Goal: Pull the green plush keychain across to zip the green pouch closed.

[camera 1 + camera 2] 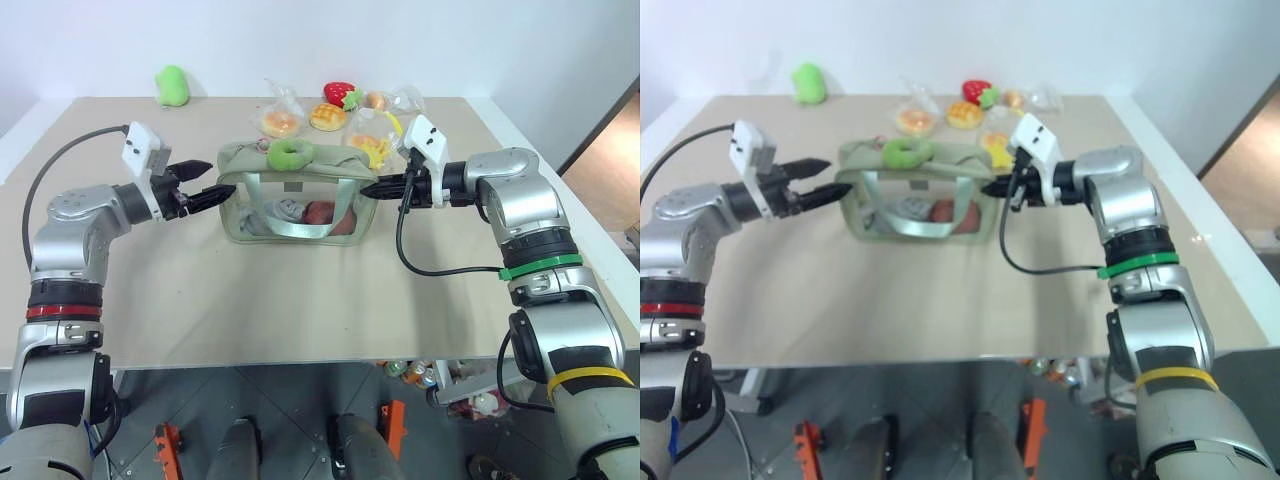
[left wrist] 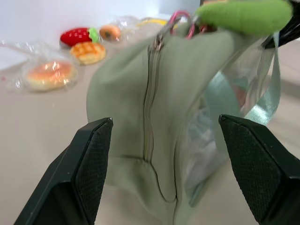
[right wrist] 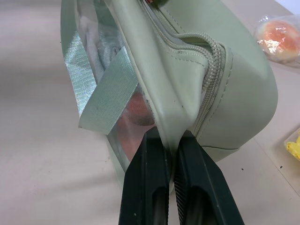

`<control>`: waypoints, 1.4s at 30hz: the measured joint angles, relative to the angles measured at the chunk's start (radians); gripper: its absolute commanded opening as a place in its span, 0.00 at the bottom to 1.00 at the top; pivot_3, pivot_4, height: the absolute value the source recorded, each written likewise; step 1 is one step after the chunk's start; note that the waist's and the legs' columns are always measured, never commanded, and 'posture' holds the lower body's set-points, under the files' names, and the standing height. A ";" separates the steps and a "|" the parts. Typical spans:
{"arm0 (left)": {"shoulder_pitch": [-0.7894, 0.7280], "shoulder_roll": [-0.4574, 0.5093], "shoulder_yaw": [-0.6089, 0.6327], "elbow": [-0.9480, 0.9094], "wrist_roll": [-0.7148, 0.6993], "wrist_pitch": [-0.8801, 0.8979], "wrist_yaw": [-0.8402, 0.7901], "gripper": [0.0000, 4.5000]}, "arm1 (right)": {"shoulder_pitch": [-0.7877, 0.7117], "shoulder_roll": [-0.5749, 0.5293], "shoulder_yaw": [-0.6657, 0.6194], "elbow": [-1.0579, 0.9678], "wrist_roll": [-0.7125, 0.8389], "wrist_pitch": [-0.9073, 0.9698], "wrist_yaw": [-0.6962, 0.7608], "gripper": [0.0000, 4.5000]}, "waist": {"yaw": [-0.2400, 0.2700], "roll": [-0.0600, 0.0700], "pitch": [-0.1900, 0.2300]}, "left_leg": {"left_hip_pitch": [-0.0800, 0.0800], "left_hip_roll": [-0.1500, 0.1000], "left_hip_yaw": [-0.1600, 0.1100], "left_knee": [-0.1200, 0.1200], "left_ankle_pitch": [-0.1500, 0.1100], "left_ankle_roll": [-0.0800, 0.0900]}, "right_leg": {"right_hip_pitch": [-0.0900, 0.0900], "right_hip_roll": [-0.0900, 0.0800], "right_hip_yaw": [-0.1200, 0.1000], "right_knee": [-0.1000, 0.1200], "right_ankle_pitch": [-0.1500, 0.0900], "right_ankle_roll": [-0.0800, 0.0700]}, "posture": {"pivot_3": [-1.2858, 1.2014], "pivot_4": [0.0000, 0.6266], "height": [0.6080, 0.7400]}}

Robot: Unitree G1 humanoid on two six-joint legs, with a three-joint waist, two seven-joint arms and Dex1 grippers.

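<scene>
The pouch's end panel spreads wide and slack, so my left gripper should next grab the fabric by the fold standing up beside the clear window.
The green pouch (image 1: 292,200) stands upright in the middle of the table, with its clear window and strap toward me. The green plush keychain (image 1: 290,153) lies on its top, left of centre, and in the left wrist view the keychain (image 2: 243,16) hangs on a pink clasp at the zipper (image 2: 150,108). My left gripper (image 1: 205,191) is open, its fingers (image 2: 89,164) spread on either side of the pouch's left end without touching it. My right gripper (image 3: 171,136) is shut on the fabric fold at the pouch's right end (image 3: 225,93).
Behind the pouch lie bagged toy breads (image 1: 280,122), a waffle-like bun (image 1: 328,116), a toy strawberry (image 1: 340,93) and a yellow toy (image 1: 370,146). A larger green plush blob (image 1: 172,86) sits at the far left. The table's front edge (image 1: 300,362) is near me.
</scene>
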 measured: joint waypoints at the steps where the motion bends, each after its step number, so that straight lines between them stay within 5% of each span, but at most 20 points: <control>1: -0.001 -0.005 0.000 0.010 0.000 0.000 0.002 0.78 | 0.001 0.000 0.000 -0.003 0.000 0.001 0.000 0.00 | 0.000 0.000 0.000 | 0.000 0.000 0.000 0.000 0.000 0.000 | 0.000 0.000 0.000 0.000 0.000 0.000 | 0.52 0.24 1.00; 12: -0.002 -0.026 -0.005 0.019 -0.011 0.002 -0.024 0.00 | 0.005 -0.002 0.000 -0.014 0.000 0.012 -0.006 0.00 | 0.000 0.000 0.000 | 0.000 0.000 0.000 0.000 0.000 0.000 | 0.000 0.000 0.000 0.000 0.000 0.000 | 0.52 0.24 1.00; 26: -0.002 -0.027 -0.007 0.018 -0.010 0.009 -0.017 0.00 | 0.005 -0.002 0.000 -0.014 0.000 0.012 -0.006 0.00 | 0.000 0.000 0.000 | 0.000 0.000 0.000 0.000 0.000 0.000 | 0.000 0.000 0.000 0.000 0.000 0.000 | 0.52 0.24 1.00; 35: 0.009 -0.030 -0.005 0.007 -0.019 0.015 0.001 0.00 | 0.032 -0.040 -0.007 -0.137 0.080 0.122 0.080 0.68 | 0.000 0.000 0.000 | 0.000 0.000 0.000 0.000 0.000 0.000 | 0.000 0.000 0.000 0.000 0.000 0.000 | 0.52 0.24 1.00; 42: 0.012 -0.036 -0.004 0.007 -0.021 0.013 0.003 0.00 | 0.014 -0.108 -0.070 -0.187 0.148 0.090 0.129 0.68 | 0.001 0.000 0.000 | 0.000 0.000 0.000 0.000 0.000 0.000 | 0.000 0.000 0.000 0.000 -0.001 -0.002 | 0.52 0.24 1.00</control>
